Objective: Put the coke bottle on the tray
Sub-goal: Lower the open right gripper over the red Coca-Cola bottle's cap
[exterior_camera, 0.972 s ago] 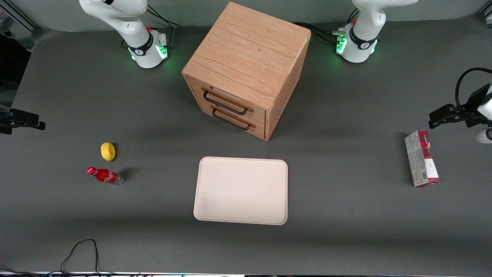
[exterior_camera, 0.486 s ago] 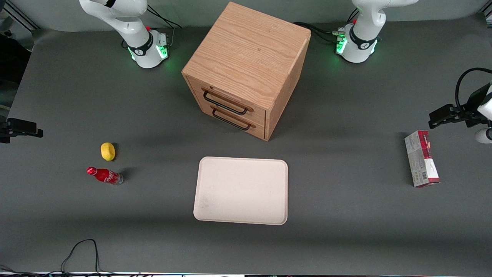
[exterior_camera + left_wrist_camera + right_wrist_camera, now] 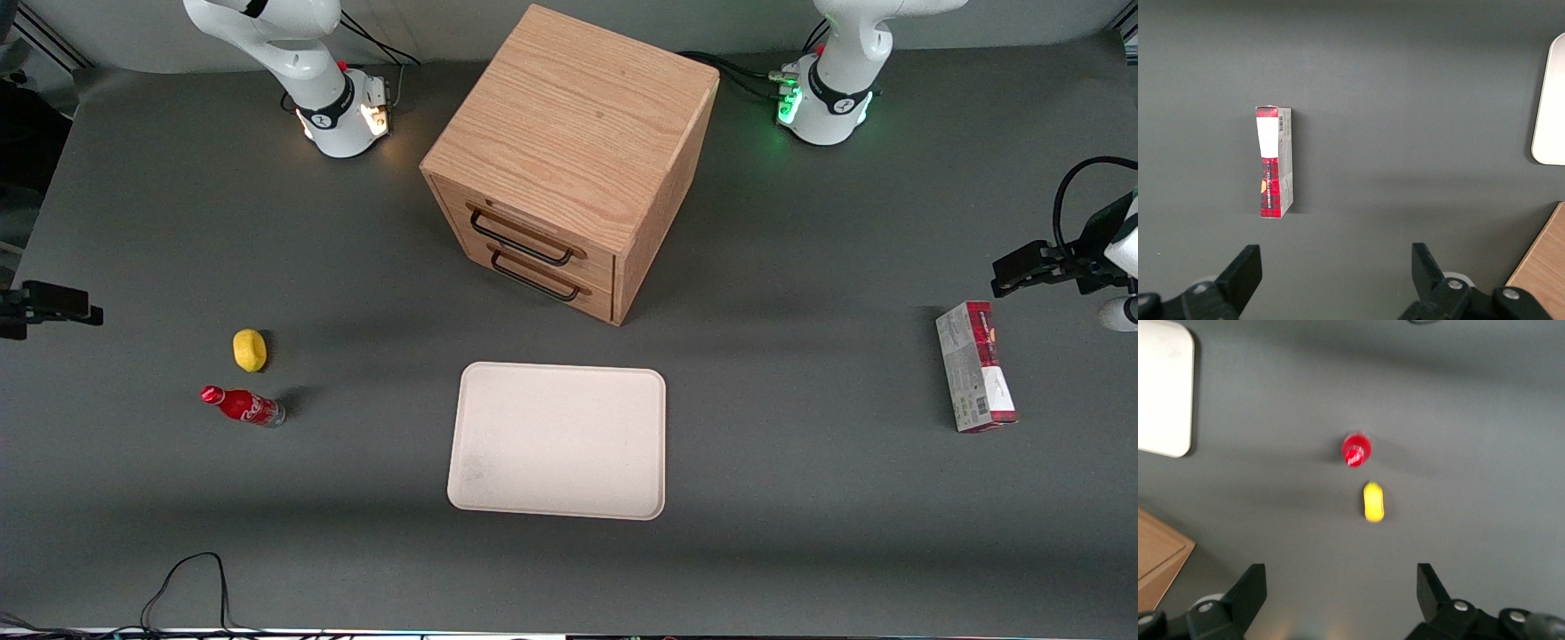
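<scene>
To place the coke bottle on the tray [image 3: 557,440], my right gripper should next grip the bottle by its red cap [image 3: 212,395].
The coke bottle [image 3: 242,406], small and red with a red cap, stands on the grey table toward the working arm's end. It is well apart from the cream-white tray [image 3: 557,440], which lies flat in front of the drawer cabinet with nothing on it. My right gripper [image 3: 84,311] hangs at the working arm's edge of the table, well clear of the bottle. In the right wrist view the gripper [image 3: 1341,587] is open and empty, high above the table. The bottle [image 3: 1356,449] shows there from above, with a corner of the tray [image 3: 1161,387].
A yellow lemon-like lump [image 3: 250,349] lies close beside the bottle, farther from the front camera; it also shows in the right wrist view [image 3: 1373,501]. A wooden drawer cabinet [image 3: 569,151] stands mid-table. A red-and-white carton [image 3: 975,364] lies toward the parked arm's end.
My right gripper has shifted slightly nearer the front camera at the table's edge. The working arm's base light has turned from green to white. The bottle and tray have not moved.
</scene>
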You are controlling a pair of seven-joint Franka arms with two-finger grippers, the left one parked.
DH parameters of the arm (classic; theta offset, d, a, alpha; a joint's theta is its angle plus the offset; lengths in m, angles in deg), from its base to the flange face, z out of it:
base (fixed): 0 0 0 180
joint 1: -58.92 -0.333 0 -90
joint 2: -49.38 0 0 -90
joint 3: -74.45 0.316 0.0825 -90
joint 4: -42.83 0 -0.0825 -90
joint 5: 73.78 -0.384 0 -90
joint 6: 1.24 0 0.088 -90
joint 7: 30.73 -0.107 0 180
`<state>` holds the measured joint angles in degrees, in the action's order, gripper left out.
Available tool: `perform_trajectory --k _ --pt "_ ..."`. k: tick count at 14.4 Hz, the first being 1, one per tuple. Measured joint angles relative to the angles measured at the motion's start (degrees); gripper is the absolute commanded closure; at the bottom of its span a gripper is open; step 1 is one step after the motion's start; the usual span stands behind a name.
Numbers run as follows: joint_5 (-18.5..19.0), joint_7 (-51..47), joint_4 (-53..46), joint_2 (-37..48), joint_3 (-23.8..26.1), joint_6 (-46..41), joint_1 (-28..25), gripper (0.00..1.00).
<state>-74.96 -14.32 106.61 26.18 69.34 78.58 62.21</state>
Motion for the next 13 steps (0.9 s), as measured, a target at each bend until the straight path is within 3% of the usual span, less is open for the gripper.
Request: perform_trajectory --k 9,13 --pt "0.0 0.05 27.82 -0.63 0.24 32.65 -0.49 0.0" --pt "0.0 0.05 36.6 0.72 0.24 41.74 -0.88 0.0"
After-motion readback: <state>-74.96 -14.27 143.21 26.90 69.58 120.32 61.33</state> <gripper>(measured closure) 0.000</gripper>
